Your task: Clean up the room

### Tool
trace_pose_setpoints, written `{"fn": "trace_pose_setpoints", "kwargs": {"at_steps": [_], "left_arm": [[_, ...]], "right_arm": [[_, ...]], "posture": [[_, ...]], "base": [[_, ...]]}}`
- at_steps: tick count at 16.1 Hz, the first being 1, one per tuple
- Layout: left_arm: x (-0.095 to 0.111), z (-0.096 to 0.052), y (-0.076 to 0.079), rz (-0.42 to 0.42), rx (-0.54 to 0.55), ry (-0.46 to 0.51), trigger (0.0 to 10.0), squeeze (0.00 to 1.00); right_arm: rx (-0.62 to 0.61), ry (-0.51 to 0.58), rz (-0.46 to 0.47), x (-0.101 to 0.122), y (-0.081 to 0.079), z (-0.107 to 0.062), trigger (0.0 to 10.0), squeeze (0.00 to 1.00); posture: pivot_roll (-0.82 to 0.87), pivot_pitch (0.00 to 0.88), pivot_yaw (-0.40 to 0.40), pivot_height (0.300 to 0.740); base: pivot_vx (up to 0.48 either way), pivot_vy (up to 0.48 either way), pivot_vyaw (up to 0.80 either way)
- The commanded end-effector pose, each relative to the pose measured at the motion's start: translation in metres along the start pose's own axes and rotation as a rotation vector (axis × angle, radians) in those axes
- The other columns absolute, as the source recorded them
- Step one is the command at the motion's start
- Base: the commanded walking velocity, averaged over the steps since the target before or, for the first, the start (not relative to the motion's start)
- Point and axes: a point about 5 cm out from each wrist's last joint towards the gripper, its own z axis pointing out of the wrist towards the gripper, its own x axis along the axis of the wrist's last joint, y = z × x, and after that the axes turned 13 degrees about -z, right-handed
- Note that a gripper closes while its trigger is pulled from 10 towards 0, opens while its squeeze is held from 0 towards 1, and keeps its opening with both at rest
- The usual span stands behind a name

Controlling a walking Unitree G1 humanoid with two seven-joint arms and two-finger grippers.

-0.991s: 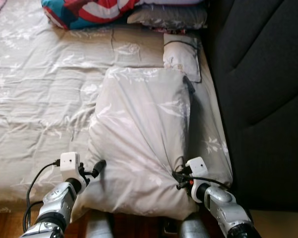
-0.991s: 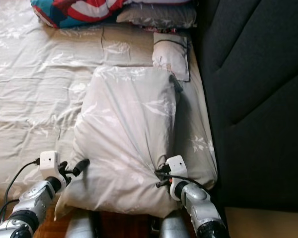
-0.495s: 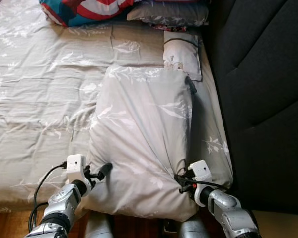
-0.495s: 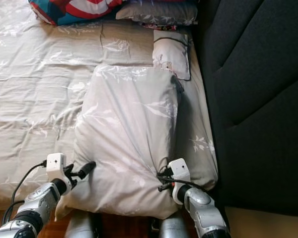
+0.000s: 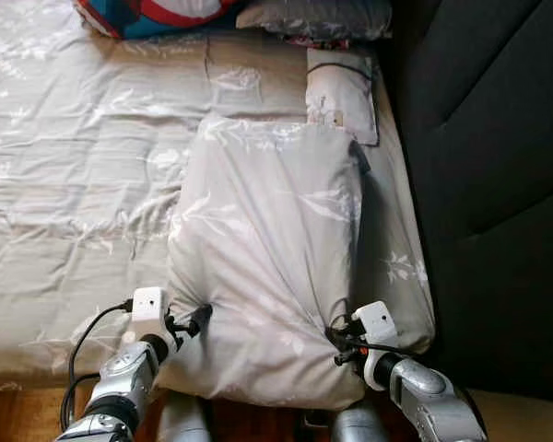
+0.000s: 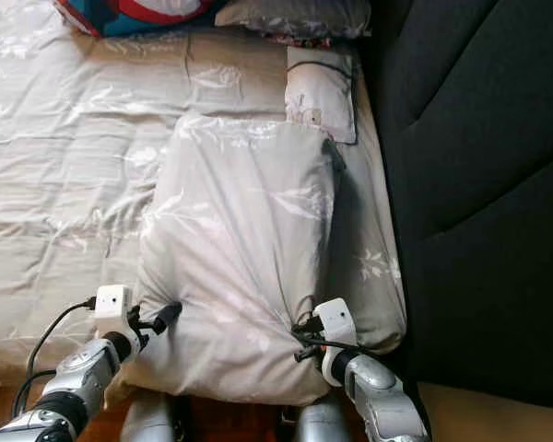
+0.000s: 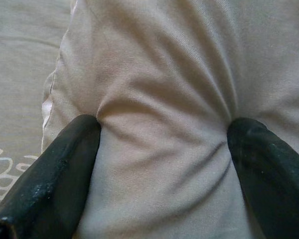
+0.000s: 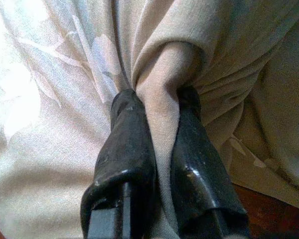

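The big pillow is far wider than my open fingers, so my left gripper should next grab the creased fold of cover (image 7: pixel 162 132) near the pillow's side seam.
A big grey pillow (image 5: pixel 267 249) with a pale leaf print lies on the bed, its near end over the bed's edge. My left gripper (image 5: pixel 198 318) is at the pillow's near left corner. In the left wrist view it (image 7: pixel 164 129) is open, with both black fingers (image 7: pixel 65 164) spread wide and pressed into the fabric. My right gripper (image 5: pixel 336 336) is at the near right part of the pillow. It (image 8: pixel 159 97) is shut on a pinched fold of the pillow's cover, and creases run out from the pinch.
The bed (image 5: pixel 74 184) has a grey printed sheet. A small pillow (image 5: pixel 341 92) lies beyond the big one, with a dark pillow (image 5: pixel 318 18) and a red-and-blue blanket (image 5: pixel 157 14) at the far end. A black padded wall (image 5: pixel 488 184) runs along the right. Wooden floor (image 5: pixel 9 414) shows below.
The camera has tipped down a little. My left gripper has moved in against the pillow's corner and now presses into it. The right gripper keeps its hold on the fold.
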Motion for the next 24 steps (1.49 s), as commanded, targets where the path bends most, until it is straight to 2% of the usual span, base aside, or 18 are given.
{"fn": "trace_pose_setpoints", "kwargs": {"at_steps": [1, 2, 3, 10, 17, 24], "left_arm": [[-0.045, -0.007, 0.002, -0.030, 0.020, -0.170, 10.0, 0.00], [-0.045, -0.007, 0.003, -0.037, 0.018, -0.168, 0.7, 0.00], [-0.046, -0.006, 0.006, -0.047, 0.011, -0.169, 0.0, 0.00], [-0.051, -0.006, 0.011, -0.087, -0.028, -0.185, 0.0, 0.00], [-0.047, -0.006, 0.012, -0.134, -0.057, -0.143, 0.0, 0.00], [-0.054, -0.010, 0.016, -0.172, -0.104, -0.130, 0.0, 0.00]], "right_arm": [[0.055, -0.234, 0.101, -0.059, -0.020, -0.013, 0.0, 0.00], [0.056, -0.231, 0.099, -0.058, -0.020, -0.013, 0.0, 0.00], [0.059, -0.223, 0.096, -0.055, -0.021, -0.012, 0.0, 0.00], [0.062, -0.243, 0.097, -0.058, -0.025, -0.013, 0.0, 0.00], [0.053, -0.226, 0.102, -0.053, -0.026, -0.006, 0.0, 0.00], [0.060, -0.213, 0.108, -0.051, -0.029, 0.000, 0.0, 0.00]], "posture": [[-0.21, 0.490, -0.150, 0.655], [-0.22, 0.491, -0.149, 0.655], [-0.22, 0.492, -0.149, 0.655], [-0.20, 0.486, -0.137, 0.655], [-0.17, 0.469, -0.123, 0.655], [-0.15, 0.454, -0.112, 0.655]], "base": [[0.000, 0.000, 0.00], [0.000, 0.000, 0.00], [0.000, 0.000, 0.00], [0.000, 0.000, 0.00], [0.000, 0.000, 0.00], [0.000, 0.000, 0.00]]}}
